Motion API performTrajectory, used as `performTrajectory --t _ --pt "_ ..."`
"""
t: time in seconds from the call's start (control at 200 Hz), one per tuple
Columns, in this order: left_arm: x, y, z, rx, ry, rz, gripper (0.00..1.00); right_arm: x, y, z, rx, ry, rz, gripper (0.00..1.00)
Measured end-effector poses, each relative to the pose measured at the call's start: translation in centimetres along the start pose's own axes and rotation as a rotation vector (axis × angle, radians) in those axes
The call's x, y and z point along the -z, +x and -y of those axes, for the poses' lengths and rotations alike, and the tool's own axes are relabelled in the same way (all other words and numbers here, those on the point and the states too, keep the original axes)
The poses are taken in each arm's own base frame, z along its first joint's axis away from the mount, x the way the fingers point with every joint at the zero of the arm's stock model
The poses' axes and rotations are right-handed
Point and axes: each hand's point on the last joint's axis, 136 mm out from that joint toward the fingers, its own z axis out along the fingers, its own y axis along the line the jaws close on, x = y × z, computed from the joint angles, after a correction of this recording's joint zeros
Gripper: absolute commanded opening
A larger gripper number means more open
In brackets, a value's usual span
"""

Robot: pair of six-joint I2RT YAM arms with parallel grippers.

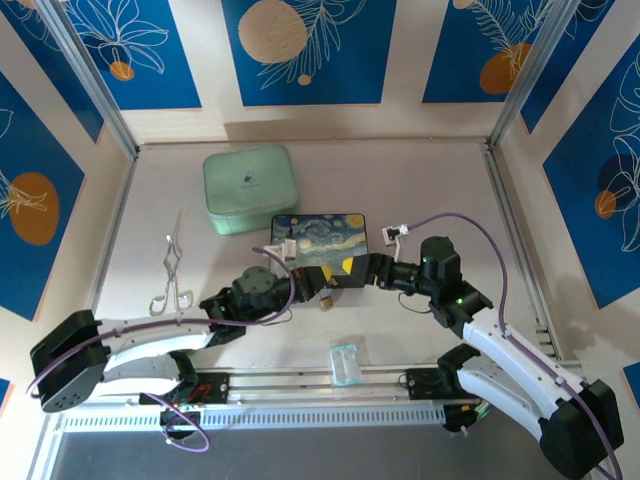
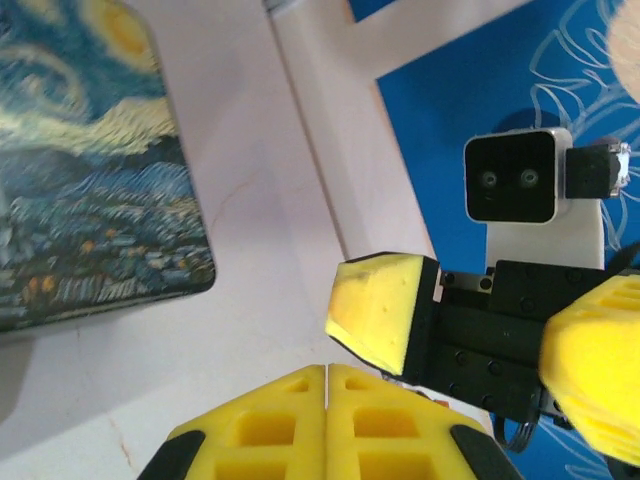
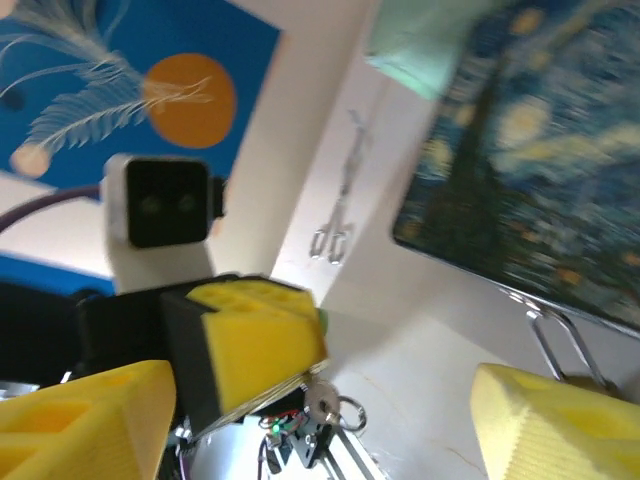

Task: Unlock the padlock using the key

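I should hold the key by its small round head [image 3: 322, 399] with my right gripper, so the rest stays free to unlock the padlock [image 3: 292, 376].
My left gripper [image 1: 320, 290] [image 2: 328, 372] is shut, its yellow fingers [image 3: 250, 340] [image 3: 292, 376] pressed together on the key. A thin edge of the key [image 1: 325, 302] shows under those fingers. The key [image 3: 323, 398] sticks out from the left fingers, showing a small round head with a thin wire ring on it. My right gripper [image 1: 343, 272] [image 3: 318, 420] is open and faces the left one closely, with a finger on each side of the key, not touching it. One right finger [image 2: 380, 312] hangs just past the left fingertips.
The painted starry-night box [image 1: 320, 232] [image 2: 80, 170] [image 3: 520, 150] lies just behind both grippers. A mint-green case [image 1: 250, 188] sits farther back on the left. Metal forceps [image 1: 172, 275] lie on the left, and a clear packet [image 1: 347, 360] by the front rail.
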Motion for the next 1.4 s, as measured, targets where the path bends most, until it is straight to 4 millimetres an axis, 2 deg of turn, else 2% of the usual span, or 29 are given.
performTrajectory --t 0.08,0.225,0.475,0.645,0.745,0.91,1.021,1.271,1.306,1.361,1.401 --pt "0.5 -0.4 1.8 -0.078 0.053 -0.011 0.0 0.2 -0.3 -1.8 0.057 -0.075 0.002 0.64" --pt "1.7 -1.2 5.0 -0.175 0.156 0.0 0.0 0.2 -0.1 -3.8 0.108 -0.177 -0.014 0.56" --pt "2.1 -1.2 7.1 -0.212 0.249 -0.005 0.0 -0.1 1.9 -5.9 0.162 -0.276 -0.075 0.44" --pt "1.8 -1.2 7.5 -0.208 0.275 -0.006 0.0 -0.2 2.5 -6.5 0.183 -0.306 -0.088 0.36" --pt "1.7 -1.2 7.5 -0.205 0.274 -0.005 0.0 -0.2 2.5 -6.8 0.198 -0.315 -0.084 0.21" --pt "1.8 -1.3 8.0 -0.207 0.294 0.002 0.0 -0.3 2.5 -6.2 0.193 -0.306 -0.076 0.16" --pt "1.8 -1.3 7.8 -0.211 0.289 0.0 0.0 -0.4 2.5 -6.2 0.192 -0.307 -0.075 0.04" --pt "2.0 -1.3 7.6 -0.209 0.275 0.0 0.0 -0.5 2.6 -6.0 0.182 -0.304 -0.076 0.0" --pt "1.9 -1.3 7.5 -0.208 0.268 0.0 0.16 -0.5 2.6 -5.9 0.179 -0.3 -0.075 0.0" --pt "1.9 -1.5 7.0 -0.212 0.242 0.011 0.49 -0.5 2.7 -5.6 0.173 -0.292 -0.076 0.0" --pt "1.9 -1.7 6.6 -0.209 0.218 0.023 0.67 -0.5 2.7 -5.4 0.166 -0.282 -0.077 0.0"
